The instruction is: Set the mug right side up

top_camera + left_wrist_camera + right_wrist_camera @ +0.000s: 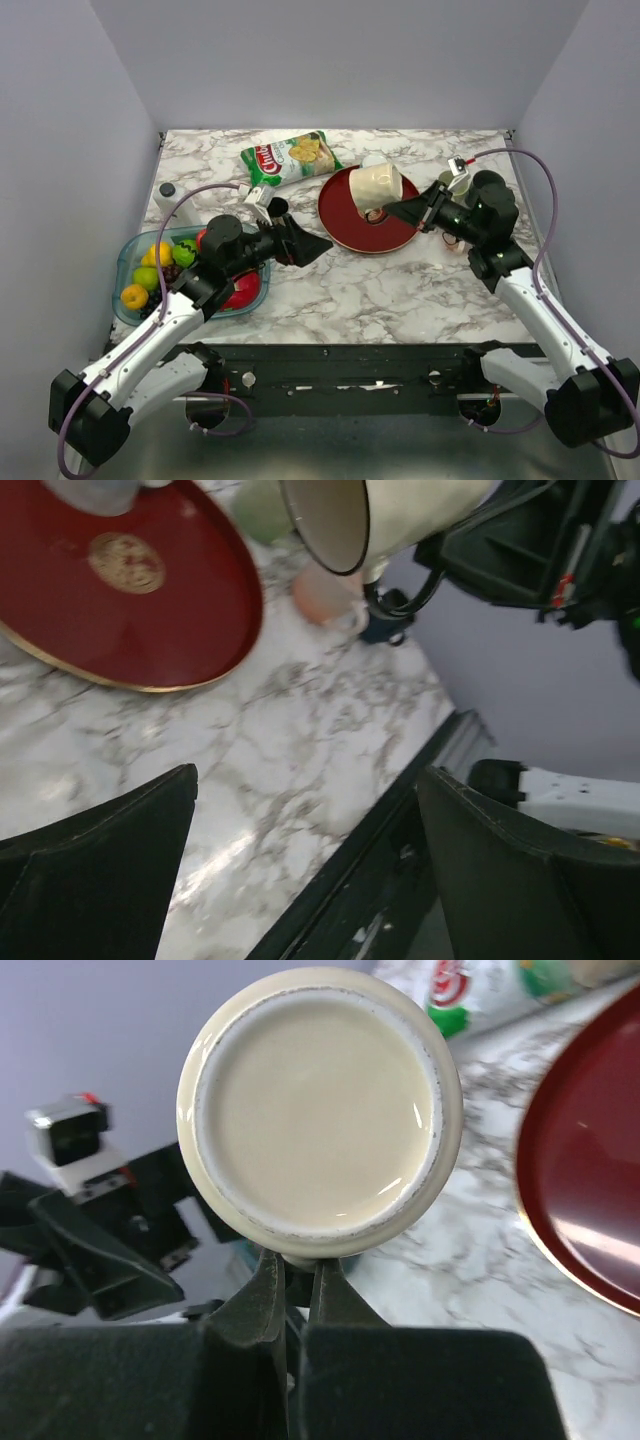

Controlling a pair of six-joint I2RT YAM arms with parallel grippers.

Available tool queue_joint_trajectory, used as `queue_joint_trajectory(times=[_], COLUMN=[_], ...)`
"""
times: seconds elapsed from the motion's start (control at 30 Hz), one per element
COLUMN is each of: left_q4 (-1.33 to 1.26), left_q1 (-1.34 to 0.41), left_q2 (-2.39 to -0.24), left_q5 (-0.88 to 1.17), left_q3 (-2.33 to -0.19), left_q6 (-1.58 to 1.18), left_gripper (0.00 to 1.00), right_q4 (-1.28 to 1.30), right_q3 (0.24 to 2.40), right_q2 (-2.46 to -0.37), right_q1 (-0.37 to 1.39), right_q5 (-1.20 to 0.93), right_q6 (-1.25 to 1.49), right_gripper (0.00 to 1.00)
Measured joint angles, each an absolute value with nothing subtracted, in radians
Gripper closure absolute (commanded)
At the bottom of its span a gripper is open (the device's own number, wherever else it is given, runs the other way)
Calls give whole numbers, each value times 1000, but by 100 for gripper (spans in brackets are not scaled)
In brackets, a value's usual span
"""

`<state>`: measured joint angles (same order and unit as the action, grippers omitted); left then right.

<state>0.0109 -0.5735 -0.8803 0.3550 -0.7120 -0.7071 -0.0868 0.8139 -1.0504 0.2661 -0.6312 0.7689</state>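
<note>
Next, my left gripper grips the cream mug's handle from the side of the mug's opening, leaving the mug's base free to set it upright.
A cream mug [375, 185] hangs tilted on its side above the far part of the red plate [362, 228]. My right gripper [398, 210] is shut on the mug's handle. In the right wrist view the mug's flat base [318, 1105] faces the camera and the fingers [262, 1295] pinch the handle just below it. In the left wrist view the mug's open mouth [328, 518] shows at the top, above the plate [130, 590]. My left gripper [308, 248] is open and empty over the marble just left of the plate, its fingers [110, 850] spread wide.
A green chip bag [290, 158] lies at the back, left of the plate. A clear tray of fruit [128, 262] sits at the left front. A small white bottle [167, 190] stands at the left edge. Small pink and green items [325, 590] sit near the right arm.
</note>
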Motion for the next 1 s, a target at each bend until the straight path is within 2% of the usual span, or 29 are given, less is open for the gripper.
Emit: queue_joint_trajectory(times=[0.13,0.3,0.6,0.73,0.9,0.93,1.0], left_q4=[-240,-453,-587,-630,-650,-649,-649], left_q1=[-584,-641,-770,-779,-796,-801,-807], left_q2=[-887,-926,-1022,-1057,-1105,-1110,-1111], left_q5=[467,508,478,451,425,420,405], left_q3=[-644,-651,-738,-744,-766,-770,-774], left_q6=[-846,-945,-998,-1036,-1079,-1082,-1091], left_gripper=[1,1,1,14,25,31,35], right_q4=[-271,-399,-541,-570,-635,-655,-698], right_q3=[737,712,680,669,648,643,632], right_q2=[-965,-926,-901,-901,-904,-907,-915], right_q1=[302,364,434,444,446,446,446], right_q5=[-656,-657,-641,-641,-646,-648,-653], right_q6=[940,1083,1214,1242,1275,1283,1295], right_gripper=[99,99,99,99,99,99,99])
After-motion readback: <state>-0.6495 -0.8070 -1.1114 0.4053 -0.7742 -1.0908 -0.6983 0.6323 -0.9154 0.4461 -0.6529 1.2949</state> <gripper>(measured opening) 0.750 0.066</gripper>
